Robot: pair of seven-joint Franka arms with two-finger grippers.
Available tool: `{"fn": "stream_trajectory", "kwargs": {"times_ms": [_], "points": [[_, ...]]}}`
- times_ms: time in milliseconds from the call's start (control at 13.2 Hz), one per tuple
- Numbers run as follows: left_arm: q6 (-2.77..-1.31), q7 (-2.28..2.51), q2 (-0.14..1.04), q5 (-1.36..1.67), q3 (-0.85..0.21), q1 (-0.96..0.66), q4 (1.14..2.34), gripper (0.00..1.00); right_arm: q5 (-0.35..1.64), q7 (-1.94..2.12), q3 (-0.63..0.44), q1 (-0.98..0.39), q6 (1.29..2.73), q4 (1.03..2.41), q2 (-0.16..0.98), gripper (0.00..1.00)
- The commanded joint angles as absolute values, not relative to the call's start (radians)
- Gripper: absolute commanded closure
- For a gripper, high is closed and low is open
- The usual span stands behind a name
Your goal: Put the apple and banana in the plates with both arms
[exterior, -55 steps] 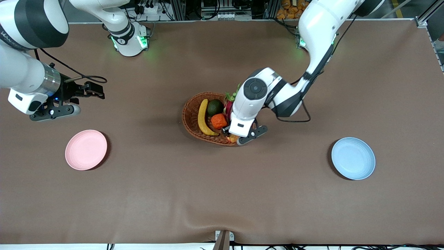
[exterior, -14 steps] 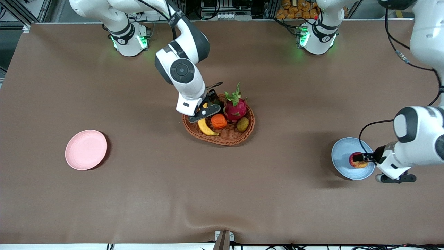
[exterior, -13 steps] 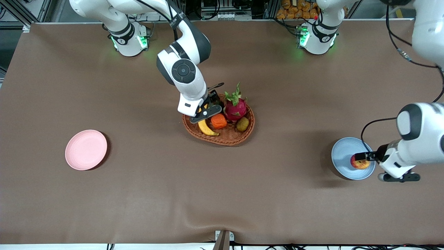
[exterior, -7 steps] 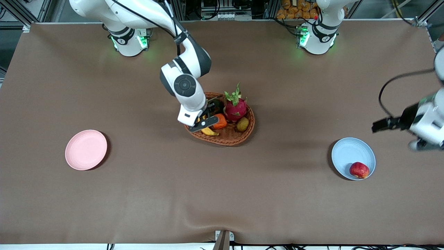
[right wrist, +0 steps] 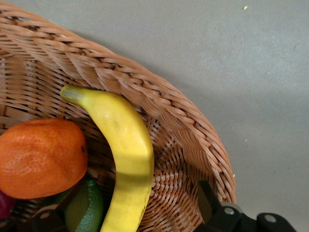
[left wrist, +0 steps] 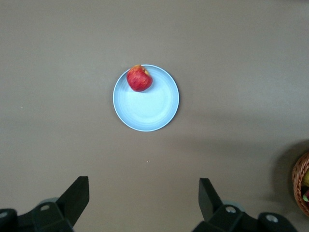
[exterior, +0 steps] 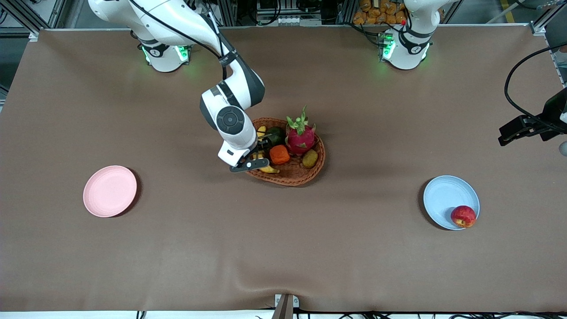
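Observation:
My right gripper moves to take hold of the yellow banana by its curved middle (right wrist: 130,188) next, to place it in the pink plate.
The red apple (exterior: 463,216) lies in the light blue plate (exterior: 445,197), at the rim nearest the front camera. My left gripper (exterior: 509,135) is open and empty, up in the air over bare table toward the left arm's end. The left wrist view shows the apple (left wrist: 139,78) in the blue plate (left wrist: 152,108) well below my open left gripper (left wrist: 142,203). The yellow banana (exterior: 267,169) lies in the wicker basket (exterior: 305,175). My right gripper (exterior: 259,153) is open, down in the basket, its fingers on either side of the banana (right wrist: 126,159). The pink plate (exterior: 110,191) holds nothing.
The basket (right wrist: 159,101) also holds an orange fruit (right wrist: 41,157), a green avocado (right wrist: 86,212), a pink dragon fruit (exterior: 301,137) and a kiwi (exterior: 310,158). The basket's edge shows in the left wrist view (left wrist: 301,186). Brown cloth covers the table.
My left gripper let go of the apple, rose and drew away from the blue plate; the apple rolled slightly to the rim. My right gripper moved down over the banana in the basket.

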State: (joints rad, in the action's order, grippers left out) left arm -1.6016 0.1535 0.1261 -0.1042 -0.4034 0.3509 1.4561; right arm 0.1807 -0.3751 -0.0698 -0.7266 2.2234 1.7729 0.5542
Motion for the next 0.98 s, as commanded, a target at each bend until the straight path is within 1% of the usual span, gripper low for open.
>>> {"fn": "stream_trajectory", "kwargs": {"times_ms": [0,151,378,453,680,831,907], "points": [[-1.554,0.156,0.118,-0.089,-0.41,0.356,1.443,0.0,0.219,-0.393,-0.066,-0.73,2.23,1.773,0.571,0.0],[-1.549,0.158,0.112,-0.087,-0.413,0.356,1.442,0.0,0.268,-0.391,-0.066,-0.736,2.232,1.773,0.578,0.0],[-1.513,0.144,0.089,-0.087,-0.411,0.356,1.445,0.0,0.268,-0.391,-0.066,-0.736,2.25,1.775,0.591,0.0],[-1.509,0.144,0.087,-0.087,-0.413,0.354,1.445,0.0,0.268,-0.391,-0.066,-0.736,2.252,1.773,0.597,0.02],[-1.508,0.14,0.084,-0.087,-0.414,0.356,1.443,0.0,0.27,-0.391,-0.066,-0.735,2.253,1.773,0.606,0.13],[-1.508,0.14,0.058,-0.08,-0.411,0.344,1.445,0.0,0.27,-0.391,-0.066,-0.735,2.255,1.772,0.615,0.16],[-1.508,0.141,0.039,-0.066,-0.4,0.319,1.456,0.0,0.271,-0.391,-0.066,-0.735,2.256,1.772,0.62,0.16]]}}
